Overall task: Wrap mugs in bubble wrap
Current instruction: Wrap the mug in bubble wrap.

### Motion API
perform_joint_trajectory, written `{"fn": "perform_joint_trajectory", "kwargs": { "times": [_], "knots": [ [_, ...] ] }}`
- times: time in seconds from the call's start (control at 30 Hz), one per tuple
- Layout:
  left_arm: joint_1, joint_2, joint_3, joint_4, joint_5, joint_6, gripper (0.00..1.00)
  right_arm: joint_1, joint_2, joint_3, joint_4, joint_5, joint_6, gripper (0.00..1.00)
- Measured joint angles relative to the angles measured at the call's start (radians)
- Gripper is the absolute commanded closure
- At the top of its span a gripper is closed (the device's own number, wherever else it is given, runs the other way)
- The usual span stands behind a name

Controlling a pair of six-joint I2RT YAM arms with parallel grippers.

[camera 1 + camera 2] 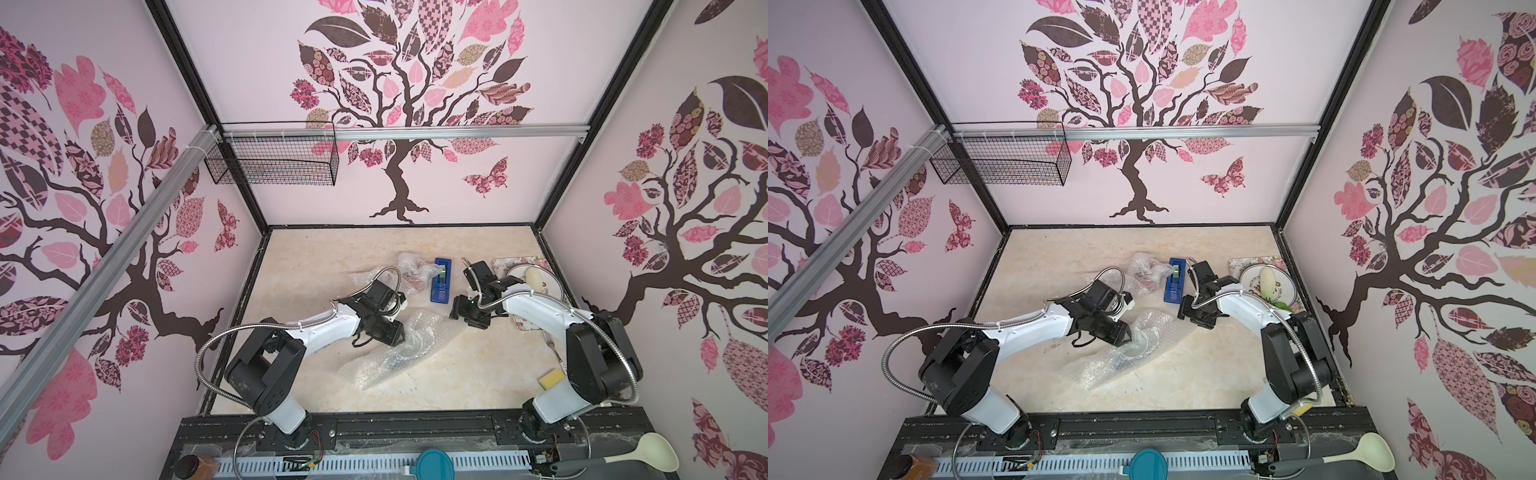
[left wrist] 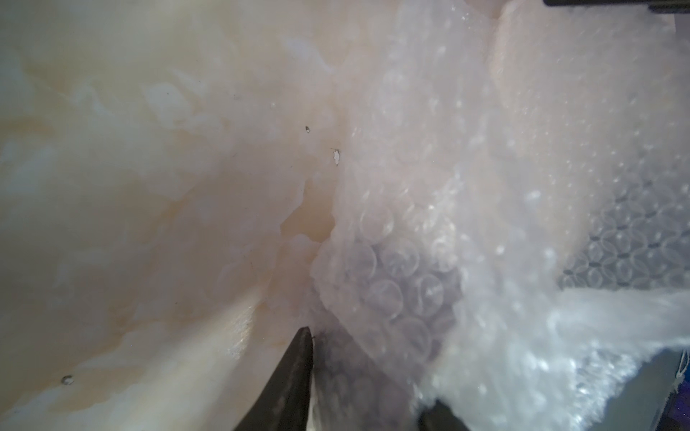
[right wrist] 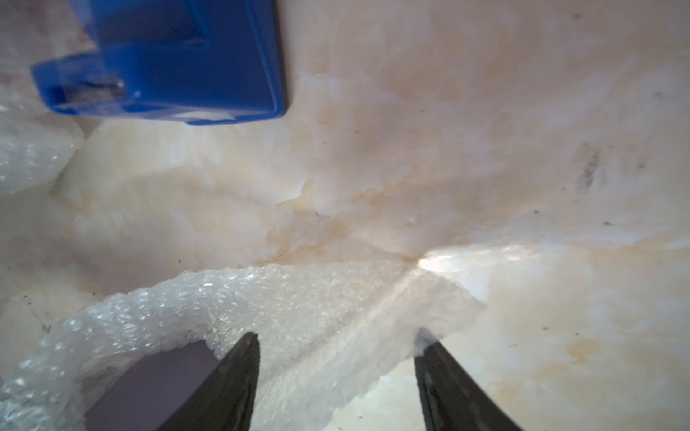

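Observation:
I need to fold the bubble wrap (image 1: 399,351) over the lavender mug, so I should next use my right gripper to grab the loose flap (image 1: 461,324) at the wrap's far edge.
A crumpled sheet of bubble wrap (image 1: 399,351) lies mid-table in both top views (image 1: 1121,353). A pale lavender mug (image 3: 149,384) sits inside it, mostly covered. My left gripper (image 2: 369,367) is at the middle of the sheet's back edge (image 1: 404,332); its jaws hold a fold of bubble wrap (image 2: 392,283) with lavender showing through it. My right gripper (image 3: 338,334) hovers open over the sheet's far right edge (image 1: 456,315), with a flap of wrap lying between its fingers. At the back lies a second bubble wrap bundle (image 1: 415,272) with red showing through it.
A blue tape dispenser (image 1: 441,279) stands between the back bundle and my right arm, close ahead of the right gripper (image 3: 179,63). A plate (image 1: 536,282) on a floral mat is at the right. A yellow sponge (image 1: 552,379) lies at the right front.

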Motion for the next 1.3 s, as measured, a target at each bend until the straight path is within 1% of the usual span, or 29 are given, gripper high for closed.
{"fn": "perform_joint_trajectory", "kwargs": {
  "times": [0.1, 0.27, 0.33, 0.4, 0.43, 0.47, 0.5, 0.53, 0.57, 0.6, 0.7, 0.73, 0.83, 0.9, 0.97, 1.07, 1.17, 1.3],
  "knots": [
    [0.0, 0.002, 0.004, -0.006, 0.0, 0.002, 0.65, -0.02, 0.0, -0.027, 0.024, 0.002, 0.017, 0.32],
    [0.0, 0.002, 0.004, -0.006, 0.002, 0.001, 0.65, -0.03, 0.001, -0.143, 0.111, -0.032, 0.071, 0.32],
    [-0.001, 0.002, 0.004, -0.006, 0.002, 0.001, 0.66, -0.03, -0.002, -0.164, 0.16, -0.054, 0.092, 0.37],
    [-0.001, 0.003, 0.004, -0.006, 0.003, 0.002, 0.66, -0.03, -0.002, -0.181, 0.224, -0.071, 0.117, 0.46],
    [-0.001, 0.003, 0.005, -0.006, 0.003, 0.002, 0.66, -0.03, -0.002, -0.193, 0.256, -0.079, 0.127, 0.57],
    [-0.001, 0.003, 0.005, -0.006, 0.003, 0.001, 0.66, -0.03, -0.002, -0.206, 0.293, -0.088, 0.138, 0.71],
    [-0.001, 0.003, 0.005, -0.006, 0.003, 0.002, 0.66, -0.03, -0.002, -0.218, 0.325, -0.097, 0.151, 0.82],
    [-0.002, 0.004, 0.005, -0.006, 0.003, 0.002, 0.66, -0.03, -0.002, -0.235, 0.358, -0.105, 0.159, 0.9],
    [-0.002, 0.004, 0.005, -0.006, 0.003, 0.002, 0.66, -0.03, -0.005, -0.253, 0.39, -0.115, 0.17, 0.96],
    [-0.002, 0.004, 0.005, -0.006, 0.003, 0.002, 0.66, -0.03, -0.014, -0.269, 0.417, -0.119, 0.18, 1.0],
    [-0.002, 0.004, 0.006, -0.007, 0.003, 0.003, 0.66, -0.03, -0.11, -0.323, 0.484, -0.134, 0.182, 1.0],
    [-0.002, 0.005, 0.009, -0.01, 0.003, 0.004, 0.66, -0.03, -0.168, -0.337, 0.513, -0.143, 0.181, 1.0],
    [-0.004, 0.014, 0.018, -0.015, 0.008, 0.004, 0.66, -0.025, -0.314, -0.344, 0.595, -0.204, 0.18, 1.0],
    [-0.007, 0.016, 0.024, -0.017, 0.011, 0.005, 0.66, -0.003, -0.354, -0.333, 0.652, -0.261, 0.178, 1.0],
    [-0.01, 0.019, 0.031, -0.024, 0.012, 0.008, 0.66, 0.054, -0.351, -0.317, 0.694, -0.303, 0.176, 1.0],
    [-0.012, 0.033, 0.049, -0.034, 0.014, 0.012, 0.66, 0.191, -0.322, -0.295, 0.737, -0.364, 0.178, 1.0],
    [-0.013, 0.046, 0.062, -0.042, 0.016, 0.011, 0.66, 0.299, -0.287, -0.29, 0.756, -0.396, 0.174, 1.0],
    [-0.013, 0.048, 0.071, -0.053, 0.017, 0.011, 0.66, 0.375, -0.257, -0.291, 0.726, -0.396, 0.146, 1.0]
  ]
}}
